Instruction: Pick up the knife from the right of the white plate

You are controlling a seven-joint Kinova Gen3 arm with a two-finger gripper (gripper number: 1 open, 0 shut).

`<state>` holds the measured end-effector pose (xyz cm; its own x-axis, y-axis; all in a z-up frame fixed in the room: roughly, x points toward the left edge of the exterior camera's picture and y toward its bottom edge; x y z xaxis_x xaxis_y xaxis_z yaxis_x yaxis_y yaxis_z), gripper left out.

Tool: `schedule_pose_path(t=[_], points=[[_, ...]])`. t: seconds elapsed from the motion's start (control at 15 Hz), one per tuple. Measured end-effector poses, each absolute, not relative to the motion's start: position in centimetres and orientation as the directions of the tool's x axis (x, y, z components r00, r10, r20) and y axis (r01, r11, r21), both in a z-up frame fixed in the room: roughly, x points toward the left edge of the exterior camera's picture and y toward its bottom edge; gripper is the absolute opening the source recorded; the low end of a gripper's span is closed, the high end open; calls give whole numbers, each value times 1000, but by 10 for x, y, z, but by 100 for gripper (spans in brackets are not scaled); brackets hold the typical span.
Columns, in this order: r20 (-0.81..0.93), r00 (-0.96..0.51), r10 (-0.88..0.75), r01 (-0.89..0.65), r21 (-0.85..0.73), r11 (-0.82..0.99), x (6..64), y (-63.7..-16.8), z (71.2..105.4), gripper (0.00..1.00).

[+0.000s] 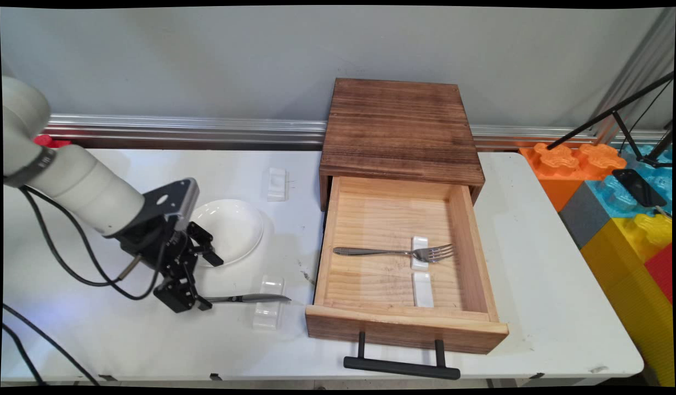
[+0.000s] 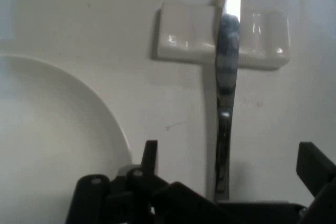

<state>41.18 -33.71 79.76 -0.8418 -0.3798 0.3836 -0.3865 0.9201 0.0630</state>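
The steel table knife should go in the open drawer beside the fork. I should grab it next by its handle [image 1: 225, 299] with my gripper.
My gripper [image 1: 209, 282] hangs low over the table's left side, open, its fingers [image 2: 150, 157] spread wide. Between them lies the handle end of a silver knife [image 1: 250, 298] [image 2: 227, 93]; no finger touches it. The knife's blade end rests across a small white cutlery rest [image 1: 268, 310] [image 2: 178, 43]. A white plate [image 1: 233, 227] [image 2: 47, 129] sits just beyond the gripper, close to its far finger.
To the right a wooden box [image 1: 398, 126] has its drawer [image 1: 325, 241] pulled out, holding a fork [image 1: 392, 252] across one white rest [image 1: 420, 244] and a second rest [image 1: 424, 289]. Another white rest [image 1: 277, 184] lies behind the plate. Coloured blocks [image 1: 617, 203] stand far right.
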Motion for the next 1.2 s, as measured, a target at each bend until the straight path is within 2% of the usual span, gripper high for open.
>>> schedule_pose_path(t=[0.4, 1.2], points=[[368, -850, -377, -385, 55, 921, 394, -340, 779, 100], [349, -852, -390, -396, 59, 916, 378, -342, 765, 100]])
